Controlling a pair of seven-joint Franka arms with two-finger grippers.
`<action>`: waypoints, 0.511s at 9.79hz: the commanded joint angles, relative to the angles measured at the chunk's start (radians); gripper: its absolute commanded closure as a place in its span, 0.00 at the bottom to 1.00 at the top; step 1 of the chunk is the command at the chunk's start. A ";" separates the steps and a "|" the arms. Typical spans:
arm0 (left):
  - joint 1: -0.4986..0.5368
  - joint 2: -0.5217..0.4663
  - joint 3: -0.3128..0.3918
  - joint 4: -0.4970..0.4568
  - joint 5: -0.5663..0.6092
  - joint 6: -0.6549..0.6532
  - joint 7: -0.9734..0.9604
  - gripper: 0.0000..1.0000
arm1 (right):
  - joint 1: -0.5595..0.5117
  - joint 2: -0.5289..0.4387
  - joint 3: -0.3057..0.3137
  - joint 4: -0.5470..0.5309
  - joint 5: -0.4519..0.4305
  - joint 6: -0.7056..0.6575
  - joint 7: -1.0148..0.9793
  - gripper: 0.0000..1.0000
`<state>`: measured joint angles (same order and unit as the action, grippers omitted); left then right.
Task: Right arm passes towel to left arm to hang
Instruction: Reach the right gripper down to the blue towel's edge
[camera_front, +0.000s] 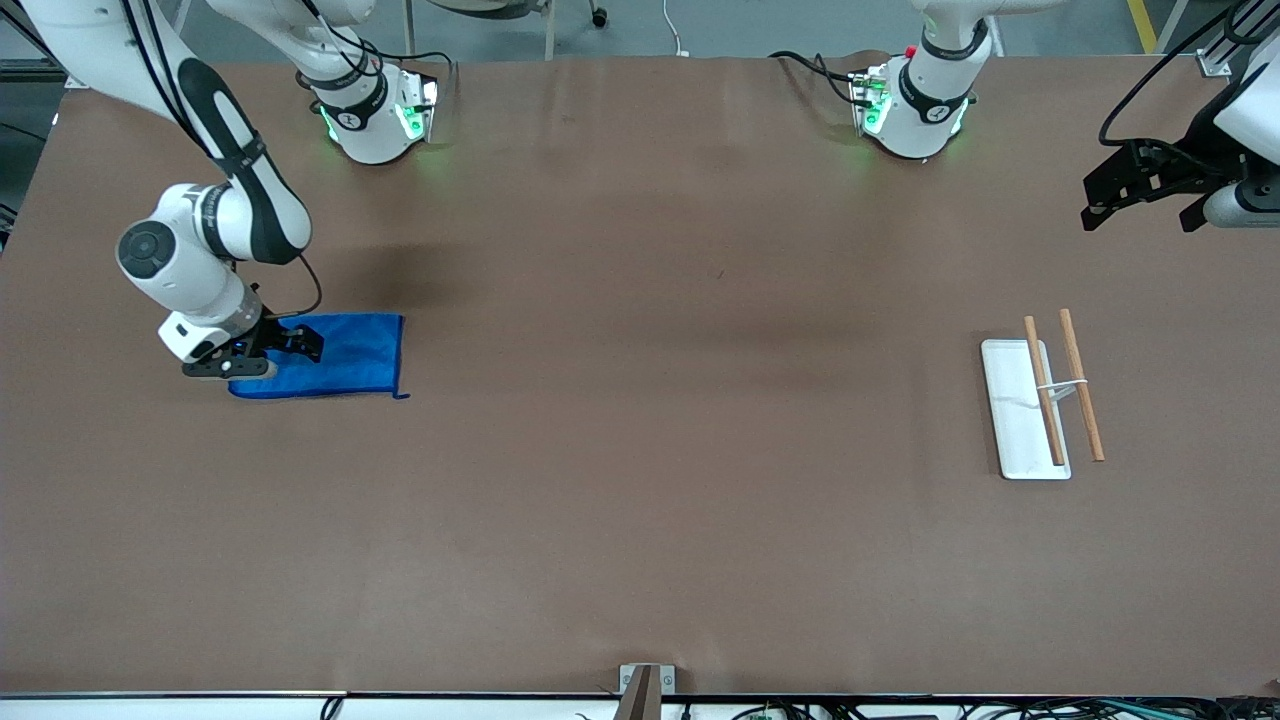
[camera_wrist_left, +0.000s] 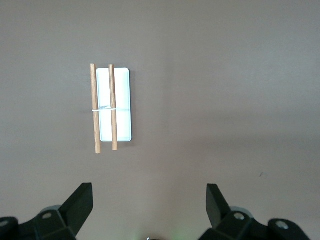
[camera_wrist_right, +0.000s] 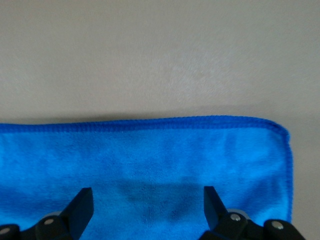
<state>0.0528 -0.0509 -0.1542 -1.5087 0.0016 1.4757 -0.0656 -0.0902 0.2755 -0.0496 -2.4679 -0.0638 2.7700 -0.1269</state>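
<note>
The blue towel is to be passed over for hanging, so the robot's right gripper should next grab the towel by its stitched edge (camera_wrist_right: 150, 125).
The bright blue towel (camera_front: 350, 355) lies flat on the brown table toward the right arm's end. My right gripper (camera_front: 300, 345) is low over the towel, open and empty; in the right wrist view its fingers (camera_wrist_right: 82, 200) straddle the cloth (camera_wrist_right: 150, 150) near a stitched edge, the gripper (camera_wrist_right: 147, 192) casting a shadow on it. My left gripper (camera_front: 1140, 215) hangs open and empty in the air at the left arm's end of the table; the left wrist view shows it (camera_wrist_left: 150, 187) wide open with only bare table between the fingers.
A small rack stands toward the left arm's end: a white base (camera_front: 1010, 420) with two wooden rods (camera_front: 1044, 390) held side by side on a wire. It also shows in the left wrist view (camera_wrist_left: 122, 105). A clamp bracket (camera_front: 645, 690) sits at the table's near edge.
</note>
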 joint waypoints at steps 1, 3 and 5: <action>0.002 0.013 -0.004 -0.011 -0.003 -0.006 0.013 0.00 | 0.003 -0.013 -0.001 -0.037 -0.013 0.025 -0.017 0.11; 0.004 0.011 -0.004 -0.011 -0.005 -0.008 0.013 0.00 | 0.000 -0.013 0.001 -0.060 -0.013 0.026 -0.030 0.18; 0.005 0.009 -0.004 -0.011 -0.015 -0.031 0.015 0.00 | -0.003 0.005 0.001 -0.060 -0.013 0.040 -0.028 0.24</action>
<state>0.0529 -0.0509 -0.1542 -1.5078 0.0016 1.4676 -0.0642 -0.0895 0.2841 -0.0489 -2.5049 -0.0654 2.7822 -0.1481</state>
